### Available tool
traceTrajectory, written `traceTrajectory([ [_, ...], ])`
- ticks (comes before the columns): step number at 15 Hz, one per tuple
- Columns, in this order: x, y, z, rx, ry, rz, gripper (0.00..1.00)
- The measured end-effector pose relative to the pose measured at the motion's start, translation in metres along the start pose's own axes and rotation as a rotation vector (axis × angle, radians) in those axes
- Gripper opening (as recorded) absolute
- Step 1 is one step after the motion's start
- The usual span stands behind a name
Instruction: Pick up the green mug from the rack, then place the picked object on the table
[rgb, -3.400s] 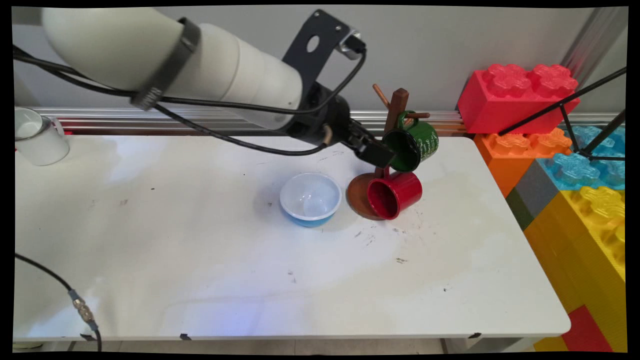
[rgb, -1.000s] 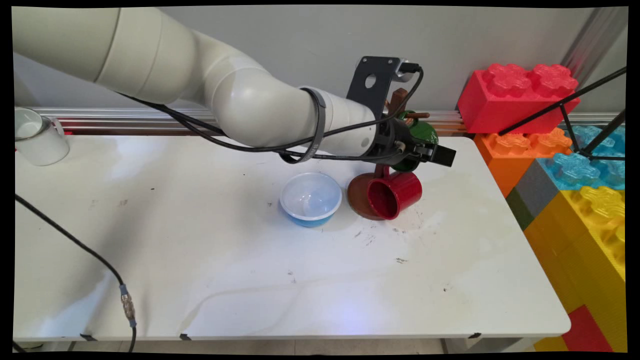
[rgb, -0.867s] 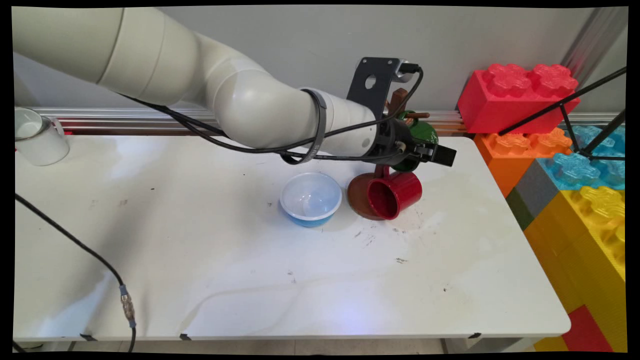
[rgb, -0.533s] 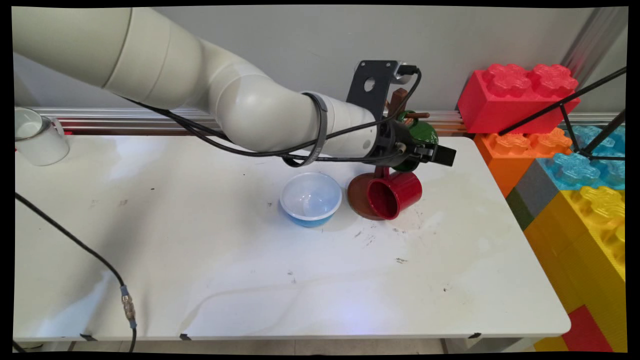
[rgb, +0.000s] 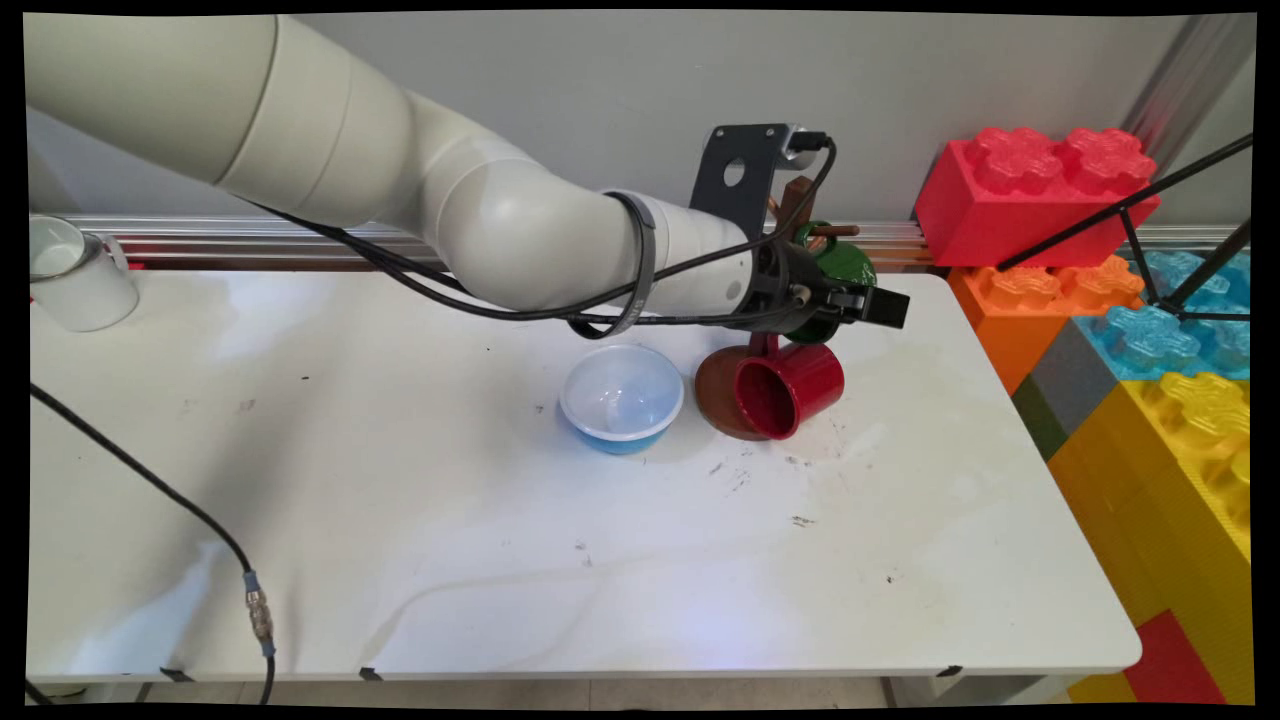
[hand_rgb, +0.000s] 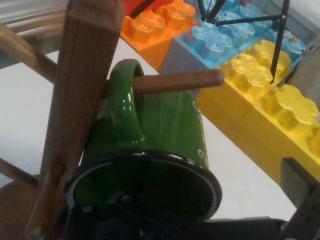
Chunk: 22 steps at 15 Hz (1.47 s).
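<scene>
I need to grab the green mug by its dark rim (hand_rgb: 206, 171) with my gripper next, so the green mug's handle stays free to slide off the wooden peg (hand_rgb: 182, 81).
A green mug (rgb: 846, 262) hangs by its handle on a peg of the wooden mug tree (rgb: 797, 203). My gripper (rgb: 866, 300) reaches in slanting down from the left, right at this mug, and it is open. In the hand view the green mug (hand_rgb: 165, 130) fills the middle with its dark rim close above my linkage. The peg (hand_rgb: 180, 82) passes through its handle, and the tree's post (hand_rgb: 80, 100) stands to the left. One finger (hand_rgb: 300, 182) shows at the right, apart from the mug's wall; the other is hidden. A red mug (rgb: 792, 388) hangs lower on the tree, over its round base (rgb: 716, 392).
A blue bowl with a white inside (rgb: 621, 397) sits just left of the tree's base. A white mug (rgb: 75, 270) stands at the far left back. Large toy bricks (rgb: 1035, 190) are stacked along the table's right side. A black cable (rgb: 150, 485) crosses the front left.
Since 3.4 s ago the gripper has swung from the mug's left to around the green mug, and now points down to the right at a slant. Over the last second the arm shifted slightly.
</scene>
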Motion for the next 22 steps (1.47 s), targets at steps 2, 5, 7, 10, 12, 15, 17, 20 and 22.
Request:
traceTrajectory([
  [2,0.000,0.000,0.000,0.001,0.003,-0.006,1.00],
  [5,0.000,-0.002,0.000,0.003,0.008,-0.013,0.00],
  [7,0.000,-0.003,0.000,0.009,0.011,-0.017,0.00],
  [10,-0.001,-0.007,0.000,0.022,0.011,-0.023,0.00],
  [12,-0.001,-0.008,-0.001,0.027,0.009,-0.026,0.00],
  [15,-0.003,-0.010,-0.003,0.032,0.005,-0.031,0.00],
  [17,-0.004,-0.010,-0.004,0.033,0.003,-0.033,0.00],
  [20,-0.005,-0.011,-0.007,0.030,0.001,-0.037,0.00],
  [22,-0.006,-0.011,-0.010,0.027,0.001,-0.039,0.00],
])
